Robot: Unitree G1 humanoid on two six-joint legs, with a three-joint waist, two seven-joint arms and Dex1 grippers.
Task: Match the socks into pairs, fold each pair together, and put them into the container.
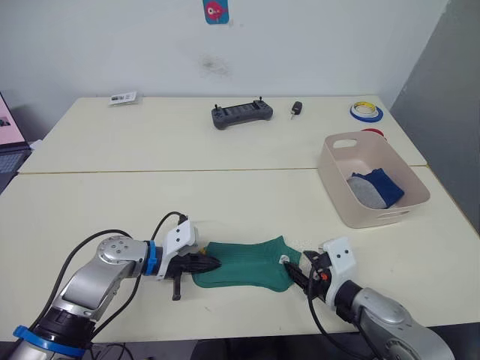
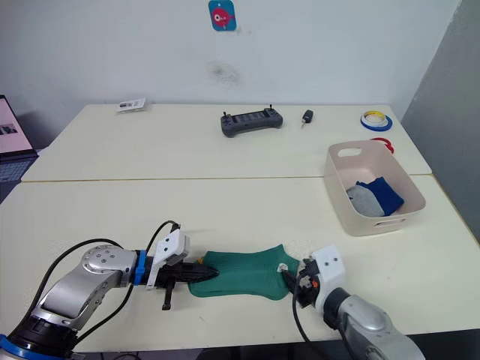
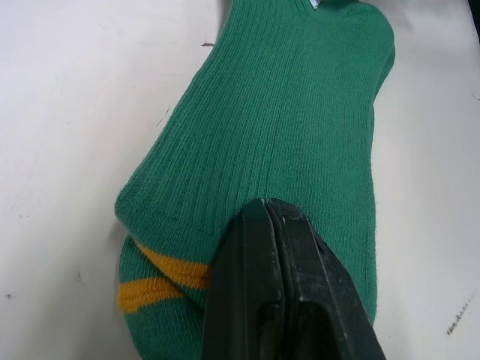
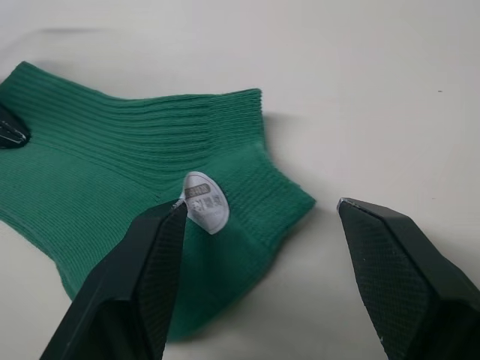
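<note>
My right gripper grabs the green socks by their cuff end with the white label next, to fold the pair to fit the container.
Green socks (image 1: 244, 262) lie flat near the table's front edge, one on top of the other, with yellow stripes (image 3: 154, 281) showing at the toe of the lower one. My left gripper (image 1: 208, 264) is shut, its tips resting on the toe end with no fabric visible between the fingers. My right gripper (image 4: 259, 217) is open at the cuff end, one finger (image 4: 154, 262) over the cuff by a round white label (image 4: 204, 202), the other over bare table. The container (image 1: 331, 171) stands at the right, holding a dark blue sock (image 1: 382, 187) and a grey one (image 1: 361, 192).
At the back of the table lie a dark handheld controller (image 1: 240, 115), a key fob (image 1: 297, 109), rolls of tape (image 1: 366, 111) and a small packet (image 1: 122, 97). A laptop (image 1: 9, 131) sits at the far left edge.
</note>
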